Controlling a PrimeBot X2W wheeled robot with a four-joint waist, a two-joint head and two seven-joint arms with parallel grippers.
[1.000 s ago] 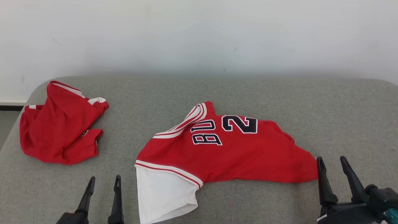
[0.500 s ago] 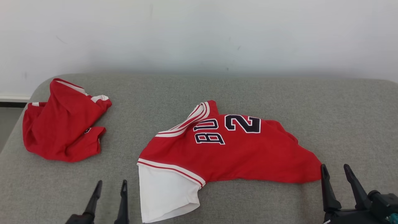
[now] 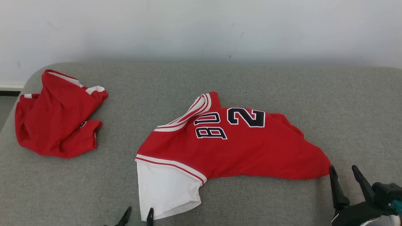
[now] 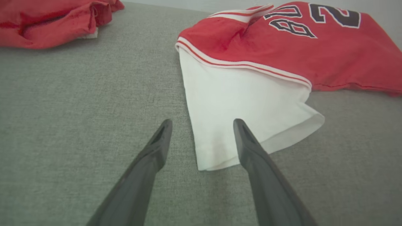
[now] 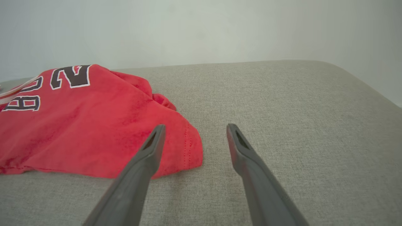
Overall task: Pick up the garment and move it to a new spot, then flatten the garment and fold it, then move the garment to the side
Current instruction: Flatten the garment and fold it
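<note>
My right gripper should next grab the red jersey (image 3: 245, 150) by its hem corner (image 3: 325, 168), where a free edge sticks out over the cushion, because the jersey lies loose and rumpled.
The garment (image 3: 238, 147) is a red jersey with dark letters, a number and a white sleeve (image 3: 166, 188), lying crumpled in the middle of the grey cushion (image 3: 251, 81). My left gripper (image 3: 138, 214) is open at the bottom edge, its fingers straddling the near left corner of the white sleeve (image 4: 245, 106). The left gripper (image 4: 202, 124) holds nothing. My right gripper (image 3: 343, 170) is open just right of the jersey's red hem corner (image 5: 188, 150). In the right wrist view, the right gripper (image 5: 195, 127) has its left finger over that corner and nothing is gripped.
A second red garment (image 3: 56, 119) lies bunched at the cushion's far left, near its rounded edge. A pale wall (image 3: 201, 28) rises right behind the cushion. Bare grey cushion (image 5: 298, 119) stretches to the right of the jersey.
The head camera has tilted, so the whole scene sits a little higher. My left gripper has moved right to the white sleeve's corner. The right gripper stays by the red hem.
</note>
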